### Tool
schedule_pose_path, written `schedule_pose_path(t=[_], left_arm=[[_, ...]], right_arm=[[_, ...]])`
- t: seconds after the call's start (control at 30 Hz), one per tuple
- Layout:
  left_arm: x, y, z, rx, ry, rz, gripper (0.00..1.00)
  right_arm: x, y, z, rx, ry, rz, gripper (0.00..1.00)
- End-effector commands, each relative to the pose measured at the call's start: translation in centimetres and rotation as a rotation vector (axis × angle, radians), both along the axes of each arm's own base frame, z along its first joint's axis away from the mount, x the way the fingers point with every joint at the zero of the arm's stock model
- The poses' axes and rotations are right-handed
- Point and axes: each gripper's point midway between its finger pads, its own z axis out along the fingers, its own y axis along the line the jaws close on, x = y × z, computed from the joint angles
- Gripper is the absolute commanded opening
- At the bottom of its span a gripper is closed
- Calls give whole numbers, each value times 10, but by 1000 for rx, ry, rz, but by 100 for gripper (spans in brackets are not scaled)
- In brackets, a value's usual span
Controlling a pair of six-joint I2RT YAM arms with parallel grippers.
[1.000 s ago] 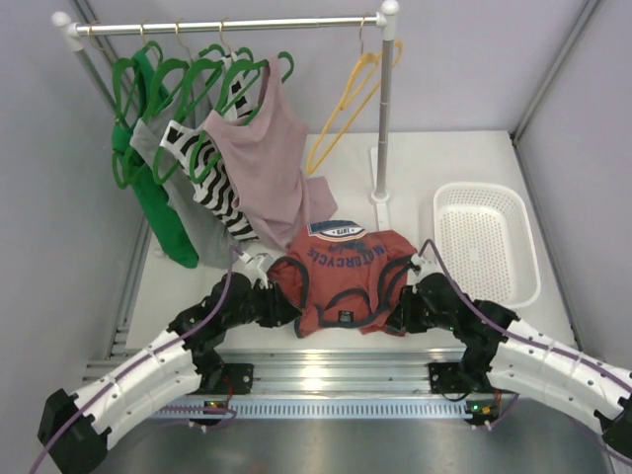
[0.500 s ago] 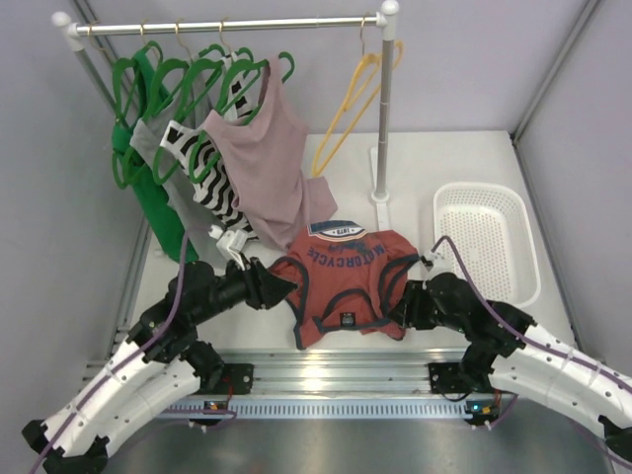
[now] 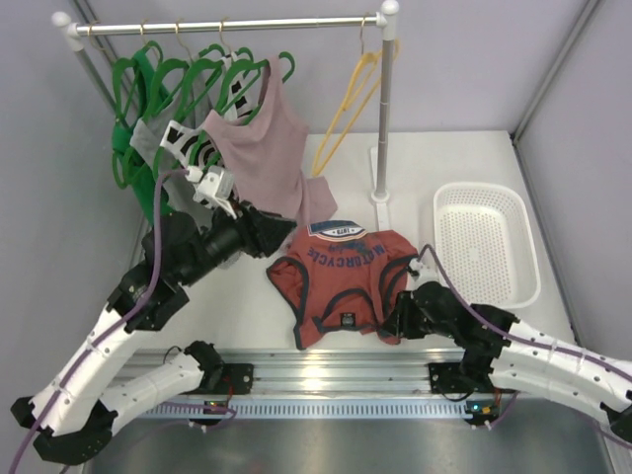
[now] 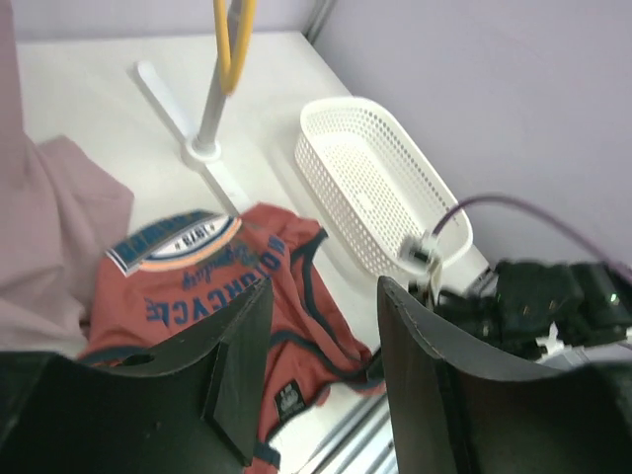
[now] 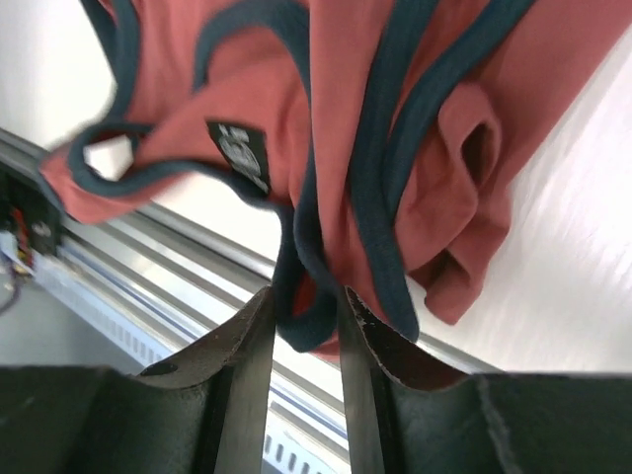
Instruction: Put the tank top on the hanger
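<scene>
I should next grab the yellow hanger with my left gripper by its near arm [image 3: 337,122] [image 4: 229,61]. The opposite end then stays free to go into the tank top.
The rust-red tank top [image 3: 341,281] lies crumpled on the white table, logo up. It also shows in the left wrist view [image 4: 197,286] and the right wrist view [image 5: 395,118]. My right gripper [image 3: 395,318] sits at the top's near right corner, open at its navy-trimmed edge [image 5: 304,336]. My left gripper [image 3: 281,230] is open and empty, raised above the table beside the top's far left corner [image 4: 321,365]. The yellow hanger [image 3: 346,109] hangs empty on the rail at the back, and its lower part shows in the left wrist view [image 4: 235,39].
A clothes rail [image 3: 227,25] holds green hangers with a green garment, a striped top and a dusty-pink tank top [image 3: 262,163], close to my left arm. The rail's post [image 3: 383,128] stands behind the top. A white basket [image 3: 486,242] sits at the right.
My left gripper has left the tank top's left edge and risen back and leftward toward the hanging clothes. My right gripper stays on the top's near right corner.
</scene>
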Motion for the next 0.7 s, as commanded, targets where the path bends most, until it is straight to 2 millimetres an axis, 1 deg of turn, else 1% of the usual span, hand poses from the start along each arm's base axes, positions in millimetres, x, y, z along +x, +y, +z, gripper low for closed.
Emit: schedule_pose_path(t=[0.0, 0.03, 0.07, 0.1, 0.13, 0.17, 0.23, 0.27, 0.3, 0.33, 0.37, 0.43, 0.47, 0.53, 0.57, 0.6, 0.63, 0.67], left_arm=[[23, 0, 50, 8, -127, 63, 52], [31, 3, 55, 25, -142, 101, 52], [38, 1, 68, 30, -157, 115, 52], [44, 1, 72, 42, -168, 136, 53], [49, 2, 78, 62, -191, 146, 53], [56, -2, 90, 69, -205, 157, 53], [65, -4, 100, 94, -237, 171, 54], [74, -8, 108, 100, -250, 179, 54], [77, -11, 112, 106, -261, 181, 54], [82, -13, 115, 130, -282, 183, 55], [92, -19, 121, 143, -294, 186, 55], [102, -24, 127, 171, -321, 187, 56], [112, -31, 132, 181, -329, 186, 56], [123, -38, 135, 205, -353, 183, 56], [134, -44, 139, 208, -366, 182, 56], [139, -48, 139, 218, -374, 179, 57], [151, -53, 141, 236, -388, 178, 57], [158, -53, 142, 241, -392, 173, 57]], right_arm=[[-10, 27, 3, 79, 8, 47, 31], [-19, 32, 2, 67, 16, 76, 31], [-18, 33, 3, 57, 4, 69, 32], [-20, 33, -1, 32, 9, 72, 32], [-21, 36, 3, 31, -2, 72, 32], [-21, 36, 5, 30, -7, 68, 32], [-20, 31, 8, 11, -14, 56, 35], [-17, 30, 14, 16, -31, 40, 36], [-16, 29, 19, 21, -40, 32, 38], [-14, 26, 28, 33, -54, 21, 39], [-10, 24, 33, 34, -72, 2, 40], [-6, 22, 49, 57, -104, -17, 41], [-2, 17, 52, 41, -120, -39, 41], [2, 15, 66, 52, -147, -50, 42], [5, 12, 68, 41, -162, -62, 42], [6, 12, 71, 40, -169, -65, 43], [9, 11, 79, 43, -188, -74, 43], [10, 10, 81, 34, -194, -75, 43]])
